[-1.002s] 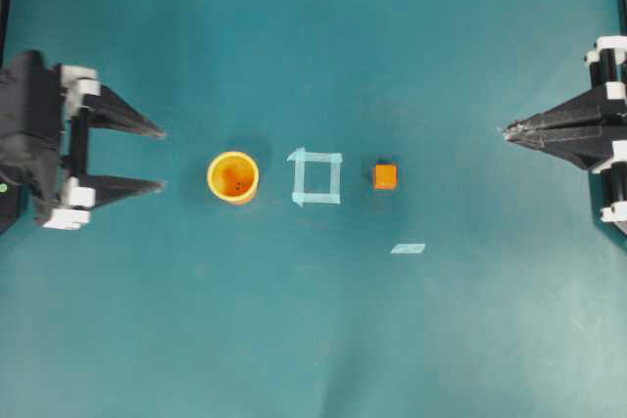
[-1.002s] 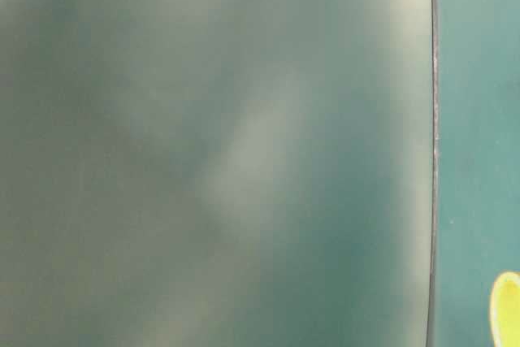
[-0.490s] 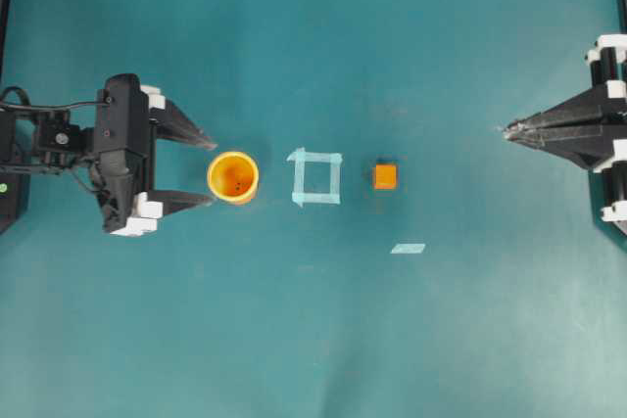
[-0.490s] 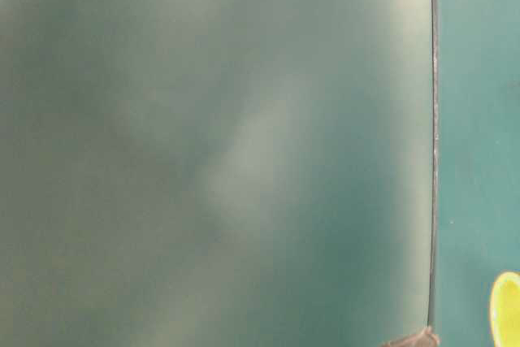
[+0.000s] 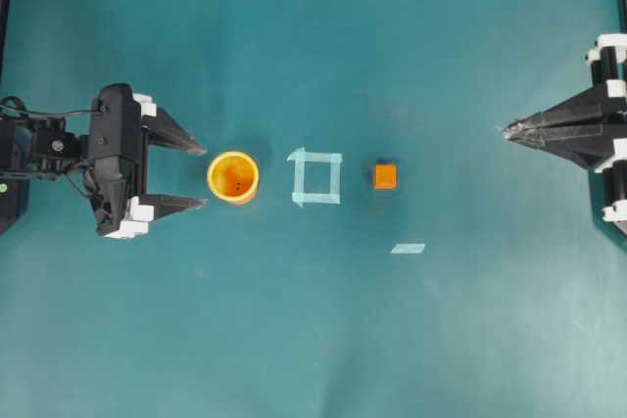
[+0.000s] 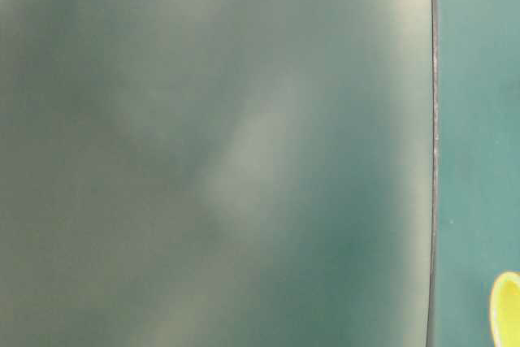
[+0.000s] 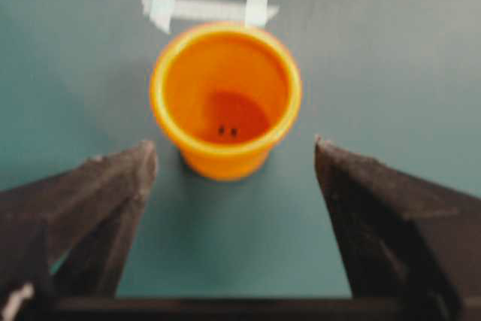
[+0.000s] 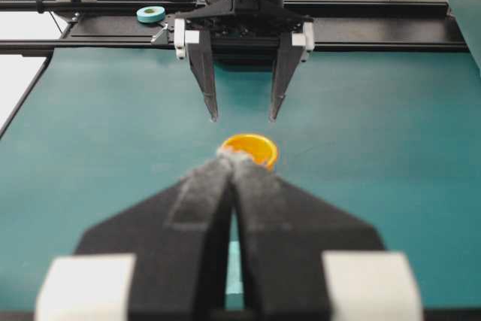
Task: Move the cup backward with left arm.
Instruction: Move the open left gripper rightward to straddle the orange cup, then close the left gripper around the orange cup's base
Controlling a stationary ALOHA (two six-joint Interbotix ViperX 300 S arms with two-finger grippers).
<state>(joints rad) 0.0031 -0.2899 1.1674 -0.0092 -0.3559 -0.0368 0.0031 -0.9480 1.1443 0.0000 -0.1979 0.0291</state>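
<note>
The robot needs to move the orange-yellow cup backward, so its left gripper should next grab the orange-yellow cup by its round body.
The orange-yellow cup stands upright on the teal table, left of centre. My left gripper is open, and its two black fingertips end just short of the cup's left side, one on either flank, touching nothing. The left wrist view has the cup straight ahead of the open left gripper, its inside empty. My right gripper rests shut at the far right. From the right wrist, the shut right gripper partly hides the cup, with the left gripper behind it. A sliver of the cup shows at table level.
A pale tape square lies just right of the cup, a small orange cube beyond it, and a loose tape scrap lower right. A roll of tape sits on the frame behind the left arm.
The left arm reached right from the table's left edge up to the cup, then eased back slightly. The cup and the right gripper have not moved.
</note>
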